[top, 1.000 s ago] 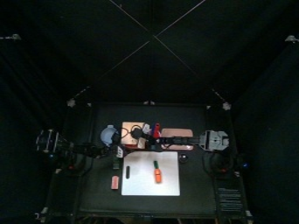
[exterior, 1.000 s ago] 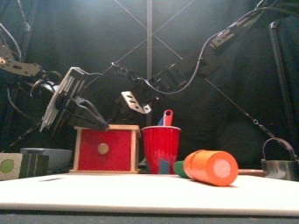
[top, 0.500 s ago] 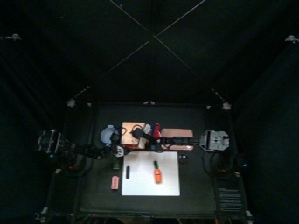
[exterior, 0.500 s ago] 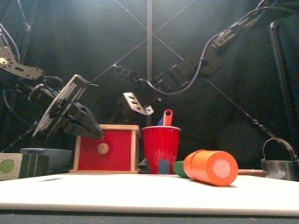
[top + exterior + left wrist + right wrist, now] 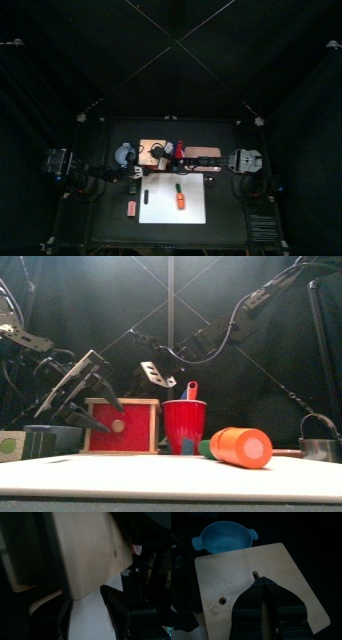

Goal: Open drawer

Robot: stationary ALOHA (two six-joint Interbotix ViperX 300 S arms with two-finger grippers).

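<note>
The drawer needs to slide open out of the wooden box. My left gripper should grab it by its red front next.
The drawer (image 5: 123, 425) is a small tan wooden box with a red front and a pale round knob, standing left of centre; from above it shows as an orange-tan rectangle (image 5: 155, 149). My left gripper (image 5: 91, 404) hangs open at the box's upper left corner with nothing between its fingers. In the left wrist view the spread jaws of the left gripper (image 5: 85, 597) frame a tan wooden face (image 5: 87, 552) close ahead. My right gripper (image 5: 264, 581) is shut, its tip over the drawer's tan top (image 5: 231, 577); I cannot tell whether it touches.
A red cup (image 5: 185, 428) stands right of the box, and an orange cylinder (image 5: 241, 446) lies nearer the front. A metal pot (image 5: 318, 446) is far right. A blue bowl (image 5: 224, 538) sits left of the box. A white sheet (image 5: 175, 197) and a pinkish-brown block (image 5: 205, 156) lie nearby.
My left gripper has gone from shut to open and sunk a little beside the box. The right arm and the box have not visibly moved.
</note>
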